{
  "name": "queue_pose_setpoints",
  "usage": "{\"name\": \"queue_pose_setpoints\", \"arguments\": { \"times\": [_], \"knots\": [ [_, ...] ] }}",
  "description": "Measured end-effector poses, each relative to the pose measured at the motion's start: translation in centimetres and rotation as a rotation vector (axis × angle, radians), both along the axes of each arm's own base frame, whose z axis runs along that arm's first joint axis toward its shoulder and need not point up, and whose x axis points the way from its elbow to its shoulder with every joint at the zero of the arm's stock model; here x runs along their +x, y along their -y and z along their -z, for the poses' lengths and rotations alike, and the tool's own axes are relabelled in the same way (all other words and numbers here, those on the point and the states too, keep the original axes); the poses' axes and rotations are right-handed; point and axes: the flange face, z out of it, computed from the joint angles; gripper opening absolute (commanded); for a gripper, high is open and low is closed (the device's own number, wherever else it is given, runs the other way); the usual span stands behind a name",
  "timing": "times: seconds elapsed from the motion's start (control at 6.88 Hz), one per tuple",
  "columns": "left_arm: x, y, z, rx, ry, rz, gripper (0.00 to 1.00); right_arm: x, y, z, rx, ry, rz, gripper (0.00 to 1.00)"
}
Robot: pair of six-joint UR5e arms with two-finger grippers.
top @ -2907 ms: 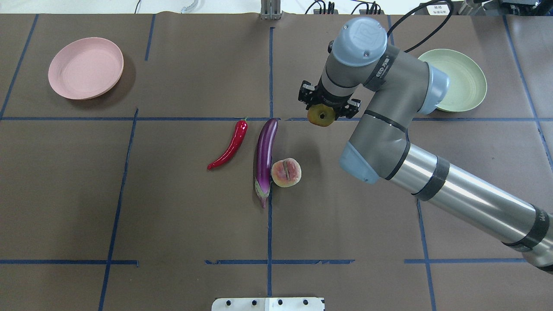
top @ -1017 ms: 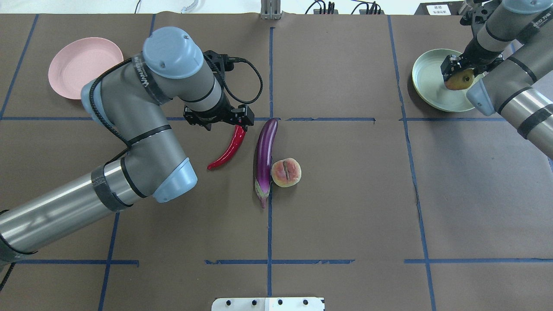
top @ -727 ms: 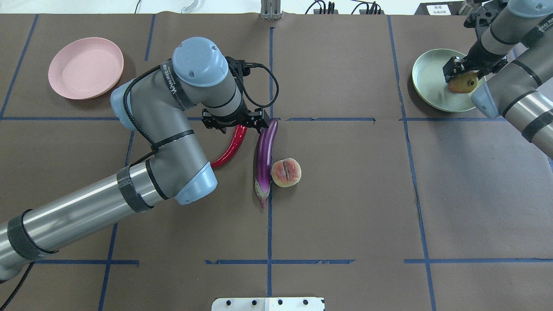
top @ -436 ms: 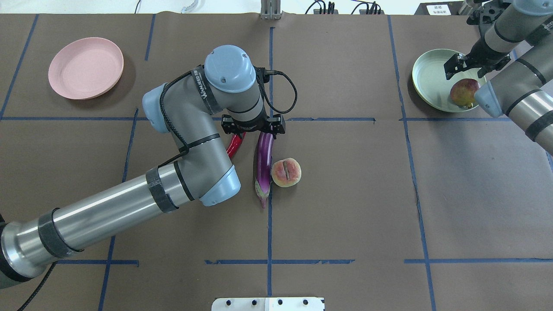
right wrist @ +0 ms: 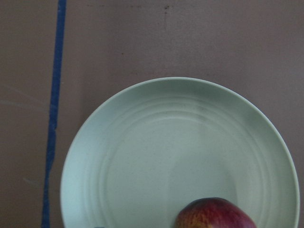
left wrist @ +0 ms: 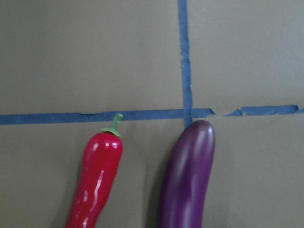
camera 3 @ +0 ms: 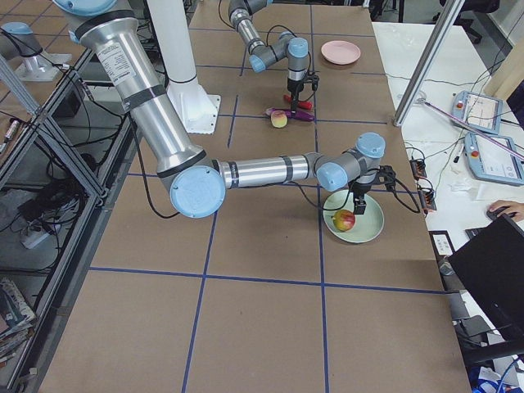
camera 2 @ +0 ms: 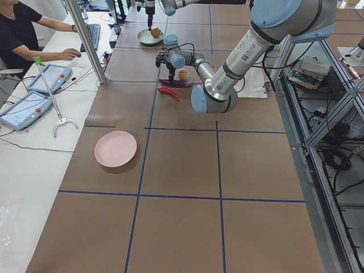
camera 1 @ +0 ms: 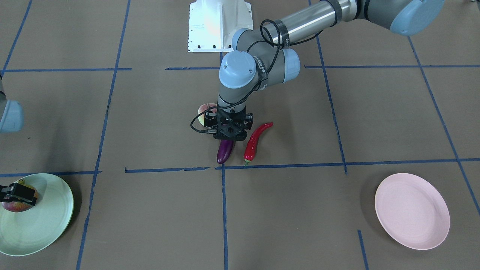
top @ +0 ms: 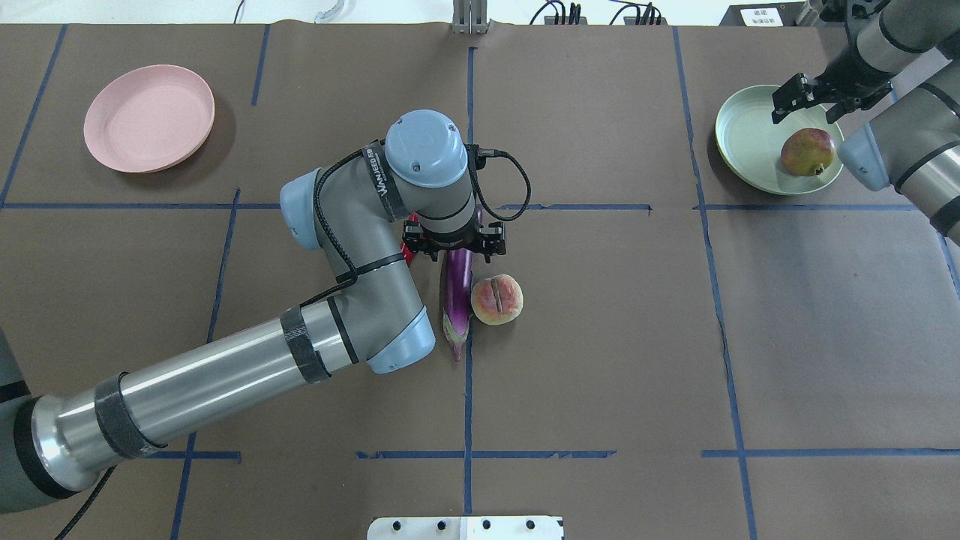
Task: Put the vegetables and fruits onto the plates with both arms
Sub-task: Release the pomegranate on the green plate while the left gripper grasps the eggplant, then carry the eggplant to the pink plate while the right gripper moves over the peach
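The left gripper grips the purple eggplant around the middle of its body [left wrist: 182, 209] next, to put the eggplant on the pink plate.
My left gripper [top: 454, 251] is open and hangs over the far end of the purple eggplant [top: 458, 296], which lies on the table. The red chili [camera 1: 254, 143] lies just beside it; both show in the left wrist view, chili [left wrist: 97, 180] and eggplant [left wrist: 187, 180]. The peach [top: 496, 299] touches the eggplant's other side. My right gripper [top: 814, 97] is open above the green plate [top: 746, 142], apart from the pomegranate [top: 808, 151] that rests on it. The pink plate [top: 148, 118] holds nothing.
The white robot base block [camera 1: 217, 24] stands at the table's near edge. Blue tape lines cross the brown table cover. Operator desks with tablets [camera 2: 23, 108] run along the far side, beyond the plates.
My right gripper carried the pomegranate to the green plate, opened and rose off it. My left arm came in from the left, passed the chili and stopped over the eggplant's far end.
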Motion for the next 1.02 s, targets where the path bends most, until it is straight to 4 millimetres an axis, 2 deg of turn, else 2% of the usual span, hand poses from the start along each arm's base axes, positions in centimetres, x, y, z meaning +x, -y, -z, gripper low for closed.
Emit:
{"name": "queue_pose_setpoints", "arguments": {
  "times": [0.29, 0.44, 0.73, 0.87, 1.02],
  "knots": [
    [0.6, -0.1, -0.5, 0.007, -0.001, -0.003, 0.2, -1.0, -1.5, 4.2, -0.035, 0.074, -0.053, 1.0],
    [0.7, -0.1, -0.7, 0.008, 0.001, -0.004, 0.04, -2.3, -2.5, 6.1, -0.058, 0.101, -0.072, 1.0],
    [0.3, 0.1, -0.9, 0.005, 0.002, 0.002, 0.0, -6.9, -5.8, 11.2, -0.112, 0.169, -0.098, 1.0],
    [-1.3, 1.2, 0.3, 0.014, -0.017, 0.026, 0.0, -10.0, -8.4, 14.4, -0.15, 0.21, -0.111, 1.0],
    [-4.3, 3.1, 1.8, 0.03, -0.046, 0.066, 0.0, -13.3, -11.1, 16.9, -0.18, 0.233, -0.122, 1.0]
  ]
}}
